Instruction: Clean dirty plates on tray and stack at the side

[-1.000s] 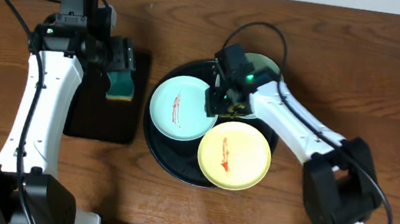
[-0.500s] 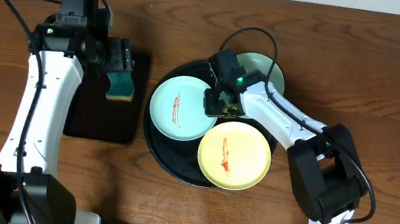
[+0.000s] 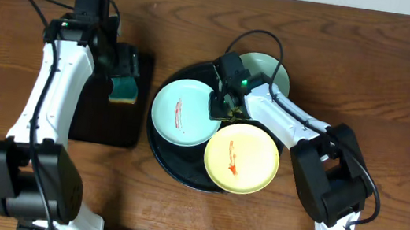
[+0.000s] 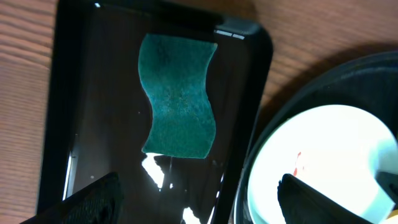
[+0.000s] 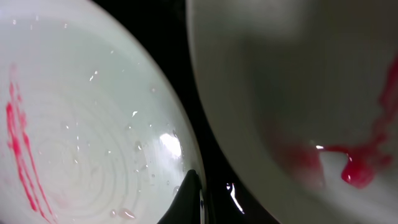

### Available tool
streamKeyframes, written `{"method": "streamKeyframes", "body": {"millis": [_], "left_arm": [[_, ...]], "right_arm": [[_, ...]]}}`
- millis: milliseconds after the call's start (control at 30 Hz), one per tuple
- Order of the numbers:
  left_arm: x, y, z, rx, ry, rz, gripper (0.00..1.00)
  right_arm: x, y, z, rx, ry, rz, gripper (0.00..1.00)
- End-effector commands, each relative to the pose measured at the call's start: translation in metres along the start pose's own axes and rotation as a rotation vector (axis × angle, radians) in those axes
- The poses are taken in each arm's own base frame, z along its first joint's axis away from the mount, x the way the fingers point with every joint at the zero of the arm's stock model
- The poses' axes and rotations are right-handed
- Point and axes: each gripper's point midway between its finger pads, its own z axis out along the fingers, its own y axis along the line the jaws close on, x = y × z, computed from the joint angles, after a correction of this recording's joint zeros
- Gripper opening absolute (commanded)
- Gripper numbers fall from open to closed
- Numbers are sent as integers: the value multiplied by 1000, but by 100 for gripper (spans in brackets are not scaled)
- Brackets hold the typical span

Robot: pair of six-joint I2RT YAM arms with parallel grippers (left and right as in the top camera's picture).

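Observation:
The green sponge (image 3: 123, 88) (image 4: 178, 98) has to wipe the light blue plate with its bottom, so my left gripper needs to reach it from above and grab its long sides, which leaves the bottom free.
The round black tray (image 3: 159, 147) carries a light blue plate (image 3: 184, 112) with red streaks, a pale yellow plate (image 3: 241, 158) with an orange-red smear, and a mint plate (image 3: 270, 74) at the back. My right gripper (image 3: 218, 106) is shut on the light blue plate's right rim. In the right wrist view its dark fingertips (image 5: 191, 196) pinch that plate's (image 5: 93, 137) edge, with the smeared yellow plate (image 5: 286, 81) to the right. My left gripper (image 3: 125, 69) hangs open over a green sponge (image 3: 123, 88), fingers (image 4: 93, 199) wide apart.
The sponge (image 4: 177, 99) lies on a small rectangular black tray (image 3: 101, 121) left of the round tray. Wooden table surrounds both trays. The round tray's rim (image 4: 311, 81) nearly touches the rectangular tray's right edge.
My right gripper has closed on the light blue plate's rim while moving lower. The left arm's elbow has swung, with its open gripper still above the sponge.

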Motion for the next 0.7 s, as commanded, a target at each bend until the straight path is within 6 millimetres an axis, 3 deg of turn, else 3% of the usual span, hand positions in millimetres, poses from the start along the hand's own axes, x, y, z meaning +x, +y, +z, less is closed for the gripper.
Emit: {"method": "streamKeyframes", "body": {"millis": [0, 300, 667], "left_arm": [[-1, 6, 15, -24, 32, -15, 80], [2, 12, 48, -48, 91, 50, 79], [17, 22, 124, -77, 204, 73, 72]], "right_arm": [[8, 1, 13, 2, 31, 5, 1], [7, 3, 13, -6, 28, -5, 1], [6, 4, 13, -10, 21, -9, 1]]}}
